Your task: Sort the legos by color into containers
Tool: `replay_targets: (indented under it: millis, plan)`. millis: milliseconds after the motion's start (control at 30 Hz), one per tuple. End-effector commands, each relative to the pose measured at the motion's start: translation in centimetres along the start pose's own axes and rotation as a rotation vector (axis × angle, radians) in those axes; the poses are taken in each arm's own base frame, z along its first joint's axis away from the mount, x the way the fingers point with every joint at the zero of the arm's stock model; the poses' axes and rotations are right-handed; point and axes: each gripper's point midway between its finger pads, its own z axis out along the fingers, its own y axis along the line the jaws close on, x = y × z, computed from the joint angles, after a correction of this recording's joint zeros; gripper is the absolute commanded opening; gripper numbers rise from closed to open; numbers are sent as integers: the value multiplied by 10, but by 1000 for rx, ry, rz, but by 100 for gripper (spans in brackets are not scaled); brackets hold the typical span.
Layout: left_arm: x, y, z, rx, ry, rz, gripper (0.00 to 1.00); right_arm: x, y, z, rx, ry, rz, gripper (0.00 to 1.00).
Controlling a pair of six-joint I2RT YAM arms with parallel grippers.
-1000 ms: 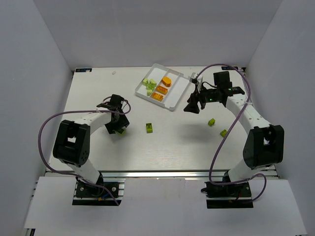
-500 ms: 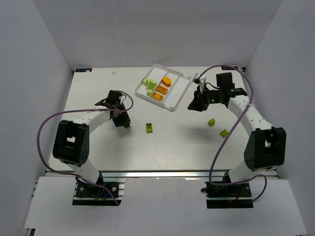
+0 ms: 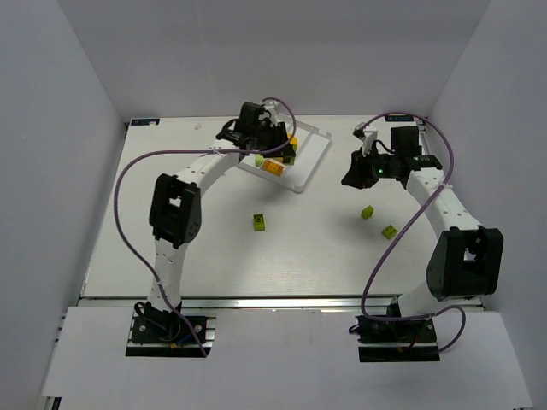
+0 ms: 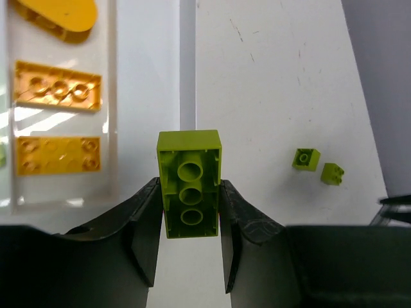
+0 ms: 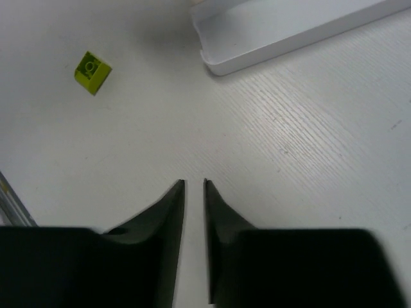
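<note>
My left gripper keeps hold of the yellow-green brick, high beside the white tray's empty section; opening now would drop it by the orange bricks. I should lower the brick about 7 cm and move it about 4 cm to the right first, then let go of it in the empty section.
My left gripper (image 3: 285, 152) (image 4: 189, 192) is shut on a yellow-green brick (image 4: 189, 183), underside toward the camera, and holds it above the white tray (image 3: 306, 166). In the left wrist view two orange bricks (image 4: 58, 93) and the orange disc (image 4: 59, 13) lie in a tray compartment to the left of the held brick. A yellow-green brick (image 3: 259, 160) lies in the tray's left compartment. Three yellow-green bricks (image 3: 367, 212) (image 3: 389, 231) lie on the table. My right gripper (image 3: 352, 178) (image 5: 194, 183) is empty, its fingers almost together, above bare table.
White walls enclose the table on three sides. The tray's corner (image 5: 221, 61) and a yellow-green brick (image 5: 92, 71) show in the right wrist view. The left arm's purple cable arcs over the left half of the table (image 3: 128, 184).
My left arm has swung from the near-left table up to the tray, carrying the yellow-green brick. My right gripper has drifted slightly right.
</note>
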Motion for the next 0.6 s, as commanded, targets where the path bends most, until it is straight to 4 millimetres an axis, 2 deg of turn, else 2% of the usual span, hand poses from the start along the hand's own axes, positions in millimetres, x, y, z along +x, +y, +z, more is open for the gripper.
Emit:
replay_targets:
  millis: [0,33,67,133,200,233,267,300,333,367,433,533,567]
  plan:
    - [8,-1,26,-30,52,35,17,-16,-6,-18,79,-52,-17,32]
    - [9,-2,34,-48,55,42,19,-16,-8,-20,91,-49,-12,37]
    - [7,5,40,-77,49,41,23,-13,-11,-23,105,-44,5,41]
    - [6,-1,57,-81,51,51,28,-9,-15,-27,130,-34,17,53]
    - [0,-3,63,-93,31,58,42,-5,-15,-29,136,-28,23,54]
    - [3,1,68,-102,36,52,48,-4,-16,-31,141,-28,27,56]
    - [8,-1,72,-104,43,51,59,1,-17,-31,144,-23,36,61]
    - [12,3,73,-116,51,46,63,2,-19,-33,154,-24,42,62]
    - [16,6,76,-121,63,39,67,4,-20,-33,158,-20,40,67]
    - [18,8,76,-128,69,37,70,8,-21,-33,162,-12,42,72]
    - [20,3,75,-127,72,42,73,20,-23,-32,157,31,12,74]
    - [6,-5,69,-122,33,46,74,48,-28,-27,123,138,-68,78]
    - [-5,-13,61,-113,5,48,74,56,-31,-25,120,170,-99,78]
